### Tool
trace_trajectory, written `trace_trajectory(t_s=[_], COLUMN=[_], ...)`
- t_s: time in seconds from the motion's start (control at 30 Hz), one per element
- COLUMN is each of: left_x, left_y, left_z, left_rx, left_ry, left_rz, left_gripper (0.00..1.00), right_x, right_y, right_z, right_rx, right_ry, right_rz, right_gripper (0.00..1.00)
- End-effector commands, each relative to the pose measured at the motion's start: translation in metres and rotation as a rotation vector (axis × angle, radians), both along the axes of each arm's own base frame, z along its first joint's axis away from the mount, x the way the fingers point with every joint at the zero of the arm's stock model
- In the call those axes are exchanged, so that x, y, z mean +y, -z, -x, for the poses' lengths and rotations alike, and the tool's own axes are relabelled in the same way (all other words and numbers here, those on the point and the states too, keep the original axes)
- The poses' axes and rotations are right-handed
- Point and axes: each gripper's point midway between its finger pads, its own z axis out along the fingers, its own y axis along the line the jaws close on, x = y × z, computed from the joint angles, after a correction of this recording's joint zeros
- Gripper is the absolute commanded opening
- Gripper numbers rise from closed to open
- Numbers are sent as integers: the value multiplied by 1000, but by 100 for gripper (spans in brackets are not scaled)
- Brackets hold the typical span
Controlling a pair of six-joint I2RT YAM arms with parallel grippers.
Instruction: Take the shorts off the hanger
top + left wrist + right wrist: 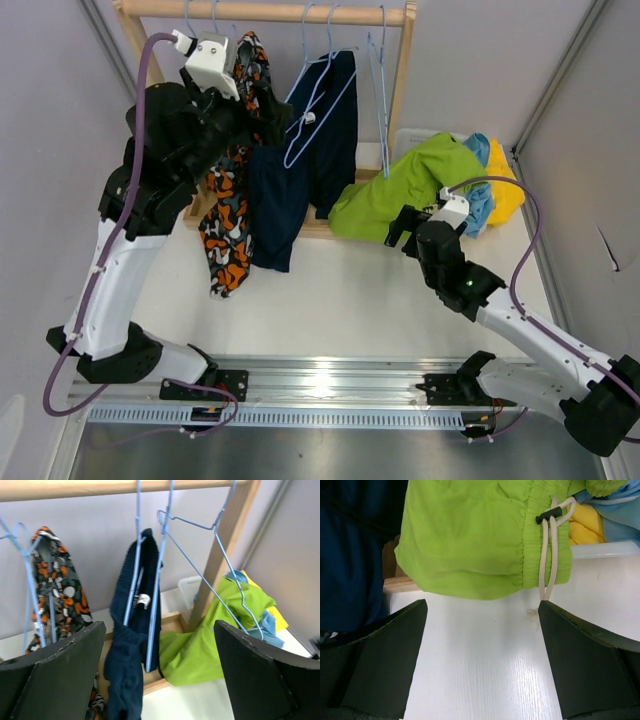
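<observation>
The left gripper will reach the navy shorts' blue hanger [291,129] and take hold of its near end, so the shorts stay free to slide off.
The patterned orange-black-white shorts [228,215] and the navy shorts [292,190] hang on blue hangers from the wooden rack. The lime green shorts [400,185], light blue shorts [482,200] and yellow shorts [510,185] lie in a heap at the right. My left gripper [268,108] is open and empty, raised in front of the rack; its view shows the navy shorts [135,645] between its fingers, farther off. My right gripper [420,215] is open and empty, low over the table just short of the lime green shorts [470,535].
The wooden rod [260,12] and right post [400,90] frame the rack. Empty blue hangers [220,565] hang at its right end. A white bin [415,140] holds the heap. A metal rail [320,385] runs along the near edge. Walls close both sides.
</observation>
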Motion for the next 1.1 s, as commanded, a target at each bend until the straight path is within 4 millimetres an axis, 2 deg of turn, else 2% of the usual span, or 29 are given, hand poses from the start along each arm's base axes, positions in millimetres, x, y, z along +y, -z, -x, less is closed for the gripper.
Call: trace_trajectory(t_s=[0.0, 0.07, 0.17, 0.2, 0.27, 0.3, 0.37, 0.4, 0.5, 0.6, 0.67, 0.7, 0.73, 0.8, 0.83, 0.93, 0.97, 1.0, 1.07], left_x=[6, 10, 9, 10, 7, 7, 5, 5, 0, -2, -3, -2, -2, -5, -5, -5, -6, -5, -5], left_y=[26, 24, 34, 29, 41, 37, 46, 44, 54, 62, 66, 67, 69, 70, 69, 68, 73, 62, 53], left_z=[-24, -33, -55, -58, -76, -79, -92, -95, -104, -111, -115, -116, -118, -120, -121, -124, -124, -121, -114], left_rx=[41, 38, 65, 55, 81, 73, 94, 89, 109, 126, 127, 127, 130, 130, 126, 126, 144, 123, 104], left_ry=[-64, -71, -79, -84, -91, -88, -91, -90, -79, -81, -84, -87, -87, -81, -84, -84, -79, -76, -63], left_rz=[-91, -86, -100, -95, -112, -103, -102, -95, -98, -100, -99, -99, -99, -98, -97, -98, -109, -101, -93], left_gripper=[96, 97, 97, 97, 96, 96, 96, 96, 95, 88, 75, 65, 44, 20, 1, 0, 0, 0, 0], right_x=[-11, -12, -18, -20, -24, -26, -29, -30, -35, -37, -38, -38, -38, -39, -39, -39, -41, -41, -41], right_y=[-7, -4, -6, -6, -1, 0, 1, 4, 10, 13, 16, 16, 18, 19, 20, 22, 22, 22, 20], right_z=[10, 15, 21, 24, 27, 29, 32, 34, 37, 39, 40, 40, 41, 41, 42, 43, 43, 44, 44], right_rx=[-27, -19, -26, -26, -17, -16, -17, -13, -7, -2, 3, 1, 4, 6, 7, 10, 10, 7, 4], right_ry=[49, 42, 48, 50, 53, 55, 56, 57, 64, 67, 67, 67, 65, 65, 65, 64, 69, 67, 66], right_rz=[12, 24, 26, 28, 36, 37, 31, 36, 46, 53, 58, 54, 58, 59, 57, 57, 58, 56, 51], right_gripper=[100, 99, 100, 100, 99, 100, 99, 99, 99, 100, 99, 99, 99, 100, 100, 99, 99, 99, 99])
